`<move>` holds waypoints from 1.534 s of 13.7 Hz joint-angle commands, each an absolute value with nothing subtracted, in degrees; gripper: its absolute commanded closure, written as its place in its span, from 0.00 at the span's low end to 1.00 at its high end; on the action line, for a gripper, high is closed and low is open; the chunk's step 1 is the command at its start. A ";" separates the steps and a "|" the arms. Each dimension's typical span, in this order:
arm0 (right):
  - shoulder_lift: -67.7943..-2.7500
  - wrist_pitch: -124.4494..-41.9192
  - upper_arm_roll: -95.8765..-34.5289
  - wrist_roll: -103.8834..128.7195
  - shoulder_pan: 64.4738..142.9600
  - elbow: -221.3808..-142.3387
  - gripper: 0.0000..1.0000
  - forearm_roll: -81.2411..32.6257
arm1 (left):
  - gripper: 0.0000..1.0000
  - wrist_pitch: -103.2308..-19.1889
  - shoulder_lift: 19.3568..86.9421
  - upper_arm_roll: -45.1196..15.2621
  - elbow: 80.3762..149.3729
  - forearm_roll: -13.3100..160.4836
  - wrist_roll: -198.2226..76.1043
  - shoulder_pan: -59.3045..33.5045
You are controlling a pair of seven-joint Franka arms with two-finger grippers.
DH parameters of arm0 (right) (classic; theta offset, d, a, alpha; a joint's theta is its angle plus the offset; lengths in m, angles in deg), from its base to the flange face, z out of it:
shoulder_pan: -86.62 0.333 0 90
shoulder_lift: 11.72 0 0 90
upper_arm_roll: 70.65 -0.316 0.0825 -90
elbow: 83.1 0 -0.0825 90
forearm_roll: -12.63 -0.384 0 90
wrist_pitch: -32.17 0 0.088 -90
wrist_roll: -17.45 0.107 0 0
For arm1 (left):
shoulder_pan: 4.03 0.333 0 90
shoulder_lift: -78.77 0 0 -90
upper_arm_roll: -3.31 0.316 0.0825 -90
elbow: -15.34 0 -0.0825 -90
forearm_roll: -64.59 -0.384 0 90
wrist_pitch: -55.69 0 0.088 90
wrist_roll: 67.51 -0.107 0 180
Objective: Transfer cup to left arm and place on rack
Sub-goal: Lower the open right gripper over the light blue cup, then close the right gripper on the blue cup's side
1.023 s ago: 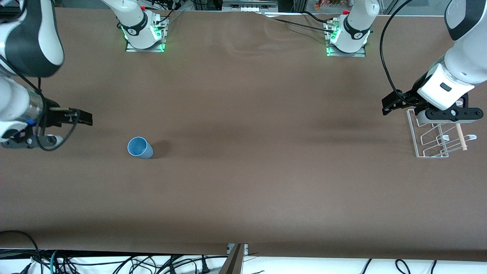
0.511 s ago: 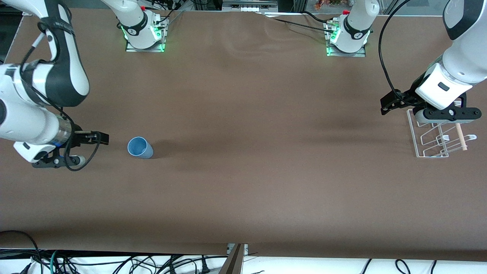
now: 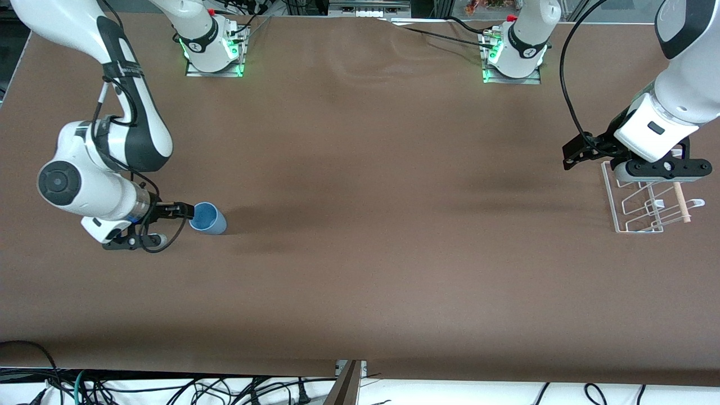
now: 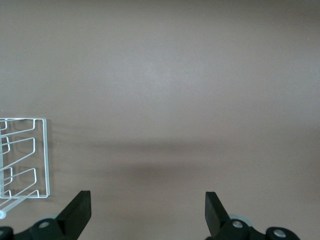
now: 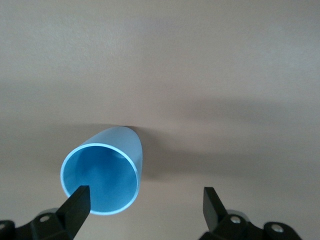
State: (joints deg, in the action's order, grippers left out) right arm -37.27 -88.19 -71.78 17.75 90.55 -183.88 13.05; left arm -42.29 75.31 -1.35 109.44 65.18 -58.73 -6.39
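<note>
My right gripper grabs the light-blue cup by its rim (image 5: 100,144) next, to pass the cup to my left arm for the rack.
The light-blue cup (image 3: 209,219) sits on the brown table toward the right arm's end. In the right wrist view its open mouth faces the camera, and the cup (image 5: 107,170) lies off-centre, close to one fingertip (image 5: 79,197). My right gripper (image 3: 184,212) is right beside the cup's rim, open, gripping nothing; seen from its wrist, the right gripper (image 5: 145,200) has its jaws spread wide. The left arm waits with its left gripper (image 3: 575,155) open over the table next to the white wire rack (image 3: 611,194). The left wrist view shows the left gripper (image 4: 147,207) with bare table between its fingers.
The rack (image 4: 46,155) stands at the left arm's end of the table with a pale wooden rod (image 3: 682,202) along one side. Both arm bases (image 3: 214,53) stand at the table's back edge. Cables hang below the front edge.
My right arm has swung in and down toward the cup, bringing its open gripper up to the rim. The left arm, the cup and the rack have not moved.
</note>
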 commanded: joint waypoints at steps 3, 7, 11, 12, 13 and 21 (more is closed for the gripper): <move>-38.08 -91.49 -72.23 18.42 90.31 -185.93 0.00 12.10 | 0.00 -41.61 74.55 -1.17 107.71 66.00 -58.99 -6.66; -39.58 -92.19 -72.32 18.42 90.40 -186.37 0.00 12.10 | 0.00 -40.81 74.55 -1.09 107.71 66.00 -58.90 -6.75; -40.20 -91.49 -72.41 18.42 90.66 -186.46 0.88 12.10 | 0.00 -40.81 74.55 -1.09 107.71 66.00 -58.98 -6.84; -40.20 -91.40 -72.41 18.42 90.75 -186.37 1.00 12.10 | 0.00 -40.81 74.55 -1.09 107.71 66.00 -58.98 -6.75; -40.20 -91.40 -72.50 18.42 90.84 -186.37 1.00 12.10 | 0.00 -40.81 74.55 -1.09 107.71 66.00 -58.98 -6.84; -40.20 -91.49 -72.94 18.33 91.01 -185.67 1.00 9.30 | 0.00 -40.81 74.55 -1.17 107.71 66.00 -58.90 -6.84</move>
State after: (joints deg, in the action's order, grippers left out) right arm -40.80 -91.13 -72.64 17.82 91.12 -185.55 11.59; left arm -42.14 75.28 -1.36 109.44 65.18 -58.73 -6.40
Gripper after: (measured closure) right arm 0.956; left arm 0.000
